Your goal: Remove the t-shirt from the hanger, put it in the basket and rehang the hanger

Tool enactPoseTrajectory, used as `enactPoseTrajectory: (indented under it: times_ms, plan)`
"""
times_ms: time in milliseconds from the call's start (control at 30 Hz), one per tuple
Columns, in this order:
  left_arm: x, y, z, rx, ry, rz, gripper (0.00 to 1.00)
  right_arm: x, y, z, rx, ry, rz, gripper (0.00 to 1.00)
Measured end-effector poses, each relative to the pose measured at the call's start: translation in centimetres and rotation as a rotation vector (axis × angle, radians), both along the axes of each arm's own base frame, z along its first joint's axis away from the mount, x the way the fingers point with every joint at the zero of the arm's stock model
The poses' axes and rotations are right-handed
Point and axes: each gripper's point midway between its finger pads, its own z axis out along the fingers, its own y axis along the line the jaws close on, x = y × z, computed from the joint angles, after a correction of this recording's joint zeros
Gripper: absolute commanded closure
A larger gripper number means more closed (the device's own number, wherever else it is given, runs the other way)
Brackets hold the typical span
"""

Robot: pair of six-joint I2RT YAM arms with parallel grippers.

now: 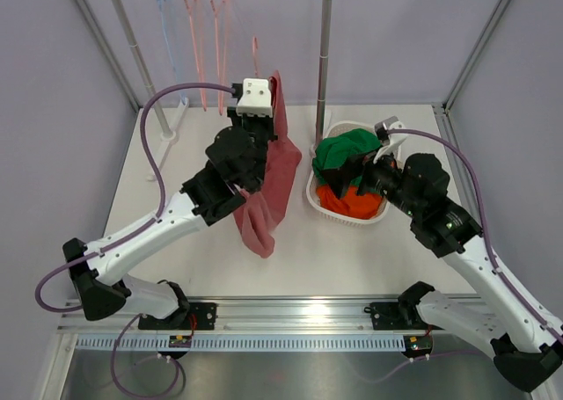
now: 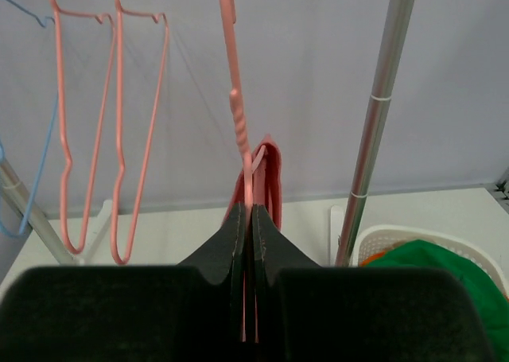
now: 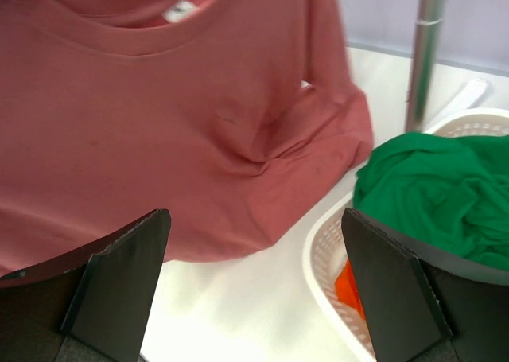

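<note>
My right gripper grabs the t-shirt (image 1: 274, 182) by its loose near side next, to pull it off the hanger.
A dusty-red t-shirt (image 1: 274, 182) hangs on a pink hanger (image 1: 256, 55) and drapes down to the table. My left gripper (image 1: 250, 127) is shut on the hanger's pink bar (image 2: 248, 179) at the shirt's shoulder (image 2: 270, 171). The right wrist view shows the shirt's front and collar (image 3: 159, 115). My right gripper (image 1: 354, 173) is open and empty, over the near left rim of the white basket (image 1: 314, 198), pointing at the shirt. Its fingers (image 3: 119, 274) are wide apart.
The white basket (image 3: 334, 266) holds green (image 1: 343, 149) and orange (image 1: 347, 202) clothes. A metal rack post (image 1: 325, 57) stands behind it. Empty pink hangers (image 2: 119, 123) and a blue hanger (image 2: 32, 139) hang on the rail at the left.
</note>
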Motion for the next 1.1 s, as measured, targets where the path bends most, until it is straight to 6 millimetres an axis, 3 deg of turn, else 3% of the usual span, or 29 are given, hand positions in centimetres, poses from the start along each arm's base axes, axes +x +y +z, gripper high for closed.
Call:
enactPoseTrajectory:
  times_ms: [167, 300, 433, 533, 767, 933, 967, 1000, 1067, 1100]
  plan:
    - [0.4, -0.1, -3.2, -0.012, 0.064, 0.102, 1.00, -3.3, 1.4, -1.9, 0.021, 0.009, 0.096, 0.01]
    - [2.6, -0.9, -5.5, 0.009, 0.124, 0.263, 1.00, -5.4, 2.9, -5.8, 0.031, 0.038, 0.174, 0.01]
    - [4.6, -3.0, -7.0, 0.027, 0.159, 0.352, 1.00, -6.6, 4.0, -8.7, 0.053, 0.033, 0.227, 0.01]
    - [5.2, -3.6, -7.5, 0.038, 0.171, 0.377, 1.00, -6.8, 4.7, -9.0, 0.079, 0.002, 0.249, 0.00]
    - [5.6, -3.6, -5.9, -0.019, 0.153, 0.407, 1.00, -5.9, 6.1, -7.2, 0.147, -0.082, 0.265, 0.01]
    - [5.7, -3.6, -6.4, -0.027, 0.161, 0.408, 1.00, -5.0, 7.3, -7.9, 0.143, -0.073, 0.270, 0.04]
    - [5.7, -3.6, -6.5, -0.029, 0.162, 0.408, 1.00, -4.8, 7.5, -8.1, 0.140, -0.070, 0.268, 0.13]
    - [5.7, -3.6, -6.6, -0.032, 0.164, 0.408, 1.00, -4.6, 7.6, -8.2, 0.137, -0.070, 0.267, 0.45]
    - [5.5, -3.5, -6.8, -0.036, 0.167, 0.406, 1.00, -4.4, 7.9, -8.5, 0.126, -0.067, 0.269, 0.78]
    - [5.4, -3.3, -7.1, -0.034, 0.171, 0.406, 1.00, -4.3, 8.0, -8.5, 0.126, -0.061, 0.271, 0.89]
